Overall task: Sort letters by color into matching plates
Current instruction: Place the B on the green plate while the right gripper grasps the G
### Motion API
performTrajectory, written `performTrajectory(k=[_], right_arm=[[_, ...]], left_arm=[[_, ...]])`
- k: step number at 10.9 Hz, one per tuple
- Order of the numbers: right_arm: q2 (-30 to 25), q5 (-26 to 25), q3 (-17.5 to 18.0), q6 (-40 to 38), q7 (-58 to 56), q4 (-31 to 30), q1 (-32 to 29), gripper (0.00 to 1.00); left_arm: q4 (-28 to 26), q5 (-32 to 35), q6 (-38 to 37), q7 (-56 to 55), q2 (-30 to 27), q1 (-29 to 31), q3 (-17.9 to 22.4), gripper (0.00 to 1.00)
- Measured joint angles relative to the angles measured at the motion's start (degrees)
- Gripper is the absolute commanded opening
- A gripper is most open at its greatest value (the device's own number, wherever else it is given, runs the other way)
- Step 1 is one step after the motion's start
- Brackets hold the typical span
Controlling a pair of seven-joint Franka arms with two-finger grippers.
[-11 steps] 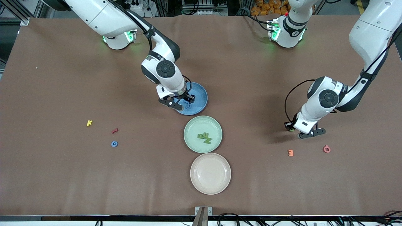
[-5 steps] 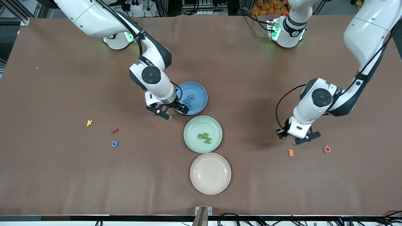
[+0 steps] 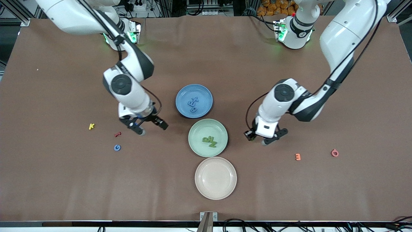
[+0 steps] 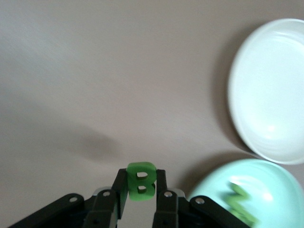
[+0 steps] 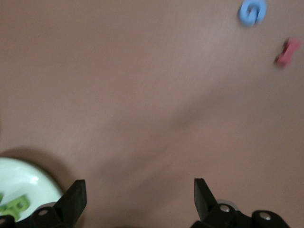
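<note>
I should grab the blue G by its curved outer body [image 3: 117, 147] with my right gripper next. Then I can sort the letter onto the blue plate [image 3: 206, 93].
My left gripper [image 3: 258, 138] is shut on a green letter B [image 4: 141, 180] and holds it over the table beside the mint green plate [image 3: 222, 129], toward the left arm's end. Green letters [image 3: 209, 141] lie in that plate. The blue plate [image 3: 206, 93] holds blue letters [image 3: 193, 103]. A blue letter G [image 3: 117, 147] lies on the table toward the right arm's end; it also shows in the right wrist view [image 5: 251, 12]. My right gripper [image 3: 147, 126] is open and empty over bare table between the blue plate and the G.
A cream plate [image 3: 215, 193] sits nearest the front camera, below the green plate. A red letter [image 3: 117, 134] and a yellow K [image 3: 91, 126] lie near the blue G. An orange letter [image 3: 298, 157] and a pink letter [image 3: 334, 152] lie toward the left arm's end.
My right gripper left the blue plate, where a blue letter now lies, and moved toward the blue G. My left gripper carried the green B toward the green plate.
</note>
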Motion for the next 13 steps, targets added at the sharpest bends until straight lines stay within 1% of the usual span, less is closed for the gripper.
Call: performTrajectory(k=[1,2,3,4,5,6,7,8,9,10,11,13], right_arm=[[0.01,-0.01,-0.28,0.0,-6.08,0.0,-3.75,1.0],[0.05,-0.01,-1.3,0.02,-12.17,0.08,-6.63,1.0],[0.22,-0.01,-3.33,0.07,-18.7,0.36,-8.39,1.0],[0.84,0.0,-5.63,0.23,-25.22,1.1,-9.64,1.0],[2.0,-0.01,-7.46,0.39,-31.02,2.39,-10.37,0.99],[3.68,0.01,-9.06,0.52,-36.13,4.14,-10.58,0.98],[5.8,0.01,-10.09,0.56,-39.29,5.97,-10.67,0.96],[8.13,0.01,-10.53,1.38,-40.76,7.41,-10.71,0.94],[10.37,0.01,-10.54,2.82,-41.4,8.34,-10.62,0.93],[12.03,-0.07,-10.49,3.61,-41.73,8.76,-10.37,0.91],[13.06,-0.15,-10.46,3.84,-42.06,8.9,-10.03,0.88],[13.87,-0.29,-10.37,3.81,-42.6,8.78,-9.46,0.8]], left_arm=[[2.49,0.0,-0.01,-4.38,0.97,-3.21,0.06,0.0],[4.29,0.0,-0.02,-7.51,1.78,-5.94,0.13,0.0],[5.98,0.0,0.0,-9.75,2.61,-8.38,0.19,0.0],[8.23,0.0,0.02,-11.75,3.76,-10.9,0.29,0.11],[10.87,0.0,0.02,-13.92,5.02,-13.57,0.9,0.99],[13.24,0.0,0.0,-15.41,5.9,-16.78,3.01,1.0],[14.8,0.01,-0.05,-15.62,6.28,-20.5,6.7,1.0],[15.42,0.01,-0.06,-15.62,6.51,-22.95,9.51,1.0],[15.87,0.01,-0.89,-15.62,6.53,-23.64,11.12,1.0],[16.8,0.01,-4.05,-14.07,6.24,-22.12,11.42,1.0],[17.72,-0.5,-8.7,-9.38,5.62,-18.12,9.55,1.0],[18.52,-3.1,-19.2,4.81,4.11,-5.61,0.81,1.0]])
